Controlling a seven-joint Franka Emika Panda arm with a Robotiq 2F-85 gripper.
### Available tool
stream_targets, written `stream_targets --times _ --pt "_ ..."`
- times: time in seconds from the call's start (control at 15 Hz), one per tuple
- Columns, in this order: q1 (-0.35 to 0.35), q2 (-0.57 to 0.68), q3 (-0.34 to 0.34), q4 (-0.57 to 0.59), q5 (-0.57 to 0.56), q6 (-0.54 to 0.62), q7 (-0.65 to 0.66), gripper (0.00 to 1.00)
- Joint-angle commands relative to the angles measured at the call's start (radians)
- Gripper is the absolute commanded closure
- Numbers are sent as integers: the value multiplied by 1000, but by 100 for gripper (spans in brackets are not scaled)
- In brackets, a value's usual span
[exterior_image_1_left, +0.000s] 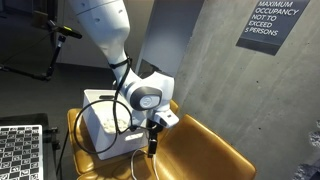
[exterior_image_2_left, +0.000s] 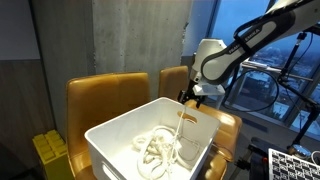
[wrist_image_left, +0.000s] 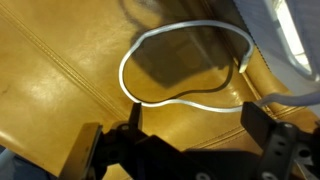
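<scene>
My fingers would miss the white cable just beyond them, so my gripper should move down about 5 cm and outward about 1 cm before closing on it.
My gripper (wrist_image_left: 195, 130) is open, its two dark fingers wide apart over a yellow leather seat (wrist_image_left: 70, 80). A thin white cable (wrist_image_left: 185, 100) lies in a loop on the seat just beyond the fingertips. In an exterior view the gripper (exterior_image_2_left: 192, 97) hangs at the far rim of a white bin (exterior_image_2_left: 120, 125). A strand of cable (exterior_image_2_left: 180, 125) runs from there down to a coiled white bundle (exterior_image_2_left: 155, 150) in the bin. In an exterior view the gripper (exterior_image_1_left: 153, 128) sits beside the bin (exterior_image_1_left: 100, 125), low over the seat (exterior_image_1_left: 200, 150).
Yellow chair backs (exterior_image_2_left: 100, 95) stand behind the bin. A concrete wall carries an occupancy sign (exterior_image_1_left: 272, 22). A black-and-white patterned board (exterior_image_1_left: 20, 150) lies at the lower left. A yellow crate (exterior_image_2_left: 45, 155) sits by the chair. The bin's white edge (wrist_image_left: 290, 30) shows in the wrist view.
</scene>
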Motion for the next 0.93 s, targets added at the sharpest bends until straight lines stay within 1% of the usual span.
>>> stream_targets --times 0.0,0.4,0.87 --pt "23 69 -20 93 49 -11 3 0" --pt "36 108 -18 149 63 -12 -3 0" --pt "45 154 -24 158 64 -3 3 0"
